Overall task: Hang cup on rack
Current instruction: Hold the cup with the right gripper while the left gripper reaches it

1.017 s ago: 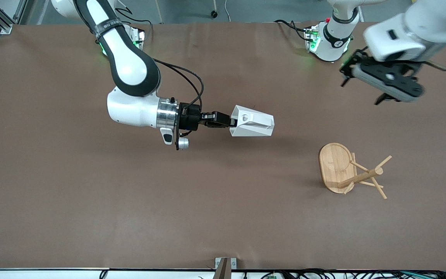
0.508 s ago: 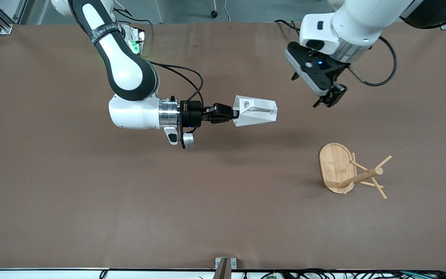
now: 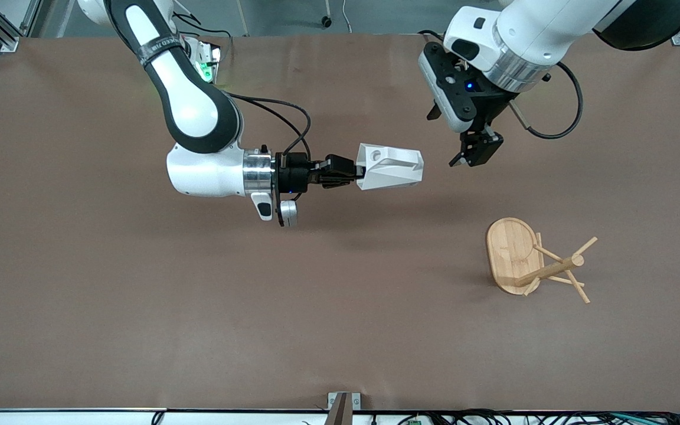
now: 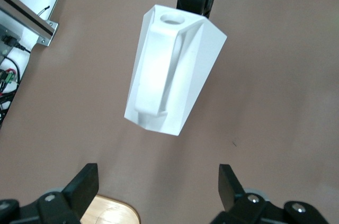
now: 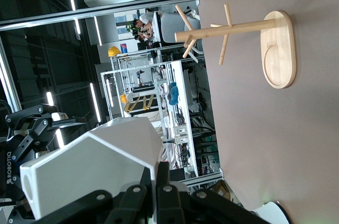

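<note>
The white cup's handle (image 4: 159,68) should stay free to hang on the rack, so my left gripper needs to grab the cup by its closed end (image 4: 154,119) next.
My right gripper (image 3: 356,173) is shut on the white faceted cup (image 3: 388,167) and holds it sideways above the middle of the table, handle side up. The cup also shows in the right wrist view (image 5: 90,173), pinched at its wall. My left gripper (image 3: 474,150) is open and empty in the air, beside the cup's base end and apart from it. In the left wrist view the cup (image 4: 169,70) hangs ahead of the spread fingers (image 4: 79,187). The bamboo rack (image 3: 538,265) stands upright on the table toward the left arm's end, nearer the front camera.
The rack's oval base (image 3: 508,251) lies on the brown table; a corner of it shows in the left wrist view (image 4: 114,213). The rack also shows in the right wrist view (image 5: 233,28). The table's front edge carries a small bracket (image 3: 343,401).
My left arm has swung in from its end of the table toward the cup, staying at about the same height. My right gripper has turned the cup a little and barely shifted.
</note>
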Motion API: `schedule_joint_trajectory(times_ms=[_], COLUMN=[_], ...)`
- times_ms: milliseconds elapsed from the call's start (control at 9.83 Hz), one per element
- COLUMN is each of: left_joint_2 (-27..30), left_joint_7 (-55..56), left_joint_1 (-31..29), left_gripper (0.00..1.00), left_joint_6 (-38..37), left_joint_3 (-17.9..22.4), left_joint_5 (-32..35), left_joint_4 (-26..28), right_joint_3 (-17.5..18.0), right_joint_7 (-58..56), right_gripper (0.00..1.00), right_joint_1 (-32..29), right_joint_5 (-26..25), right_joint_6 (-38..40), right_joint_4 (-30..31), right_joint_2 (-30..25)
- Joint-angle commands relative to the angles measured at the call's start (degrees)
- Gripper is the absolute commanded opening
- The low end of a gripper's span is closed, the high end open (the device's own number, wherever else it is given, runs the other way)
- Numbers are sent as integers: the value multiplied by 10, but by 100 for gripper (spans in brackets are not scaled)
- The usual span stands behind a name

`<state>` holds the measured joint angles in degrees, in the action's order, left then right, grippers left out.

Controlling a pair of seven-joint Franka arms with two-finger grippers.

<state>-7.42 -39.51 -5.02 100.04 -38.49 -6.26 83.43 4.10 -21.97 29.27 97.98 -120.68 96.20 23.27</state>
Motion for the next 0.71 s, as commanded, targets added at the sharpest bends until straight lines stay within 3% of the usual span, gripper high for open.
schedule_joint_trajectory(times_ms=[0,610], left_joint_2=[-27,-68], left_joint_7=[-12,-49], left_joint_1=[13,38], left_gripper=[100,99], left_joint_6=[13,39], left_joint_3=[-8,-9], left_joint_5=[0,36], left_joint_4=[-5,-22], right_joint_3=[12,12], right_joint_7=[-14,-14], right_gripper=[1,2], right_joint_1=[-11,-10], right_joint_5=[16,16], right_joint_6=[4,4], right_joint_4=[-2,-2], right_joint_2=[3,3])
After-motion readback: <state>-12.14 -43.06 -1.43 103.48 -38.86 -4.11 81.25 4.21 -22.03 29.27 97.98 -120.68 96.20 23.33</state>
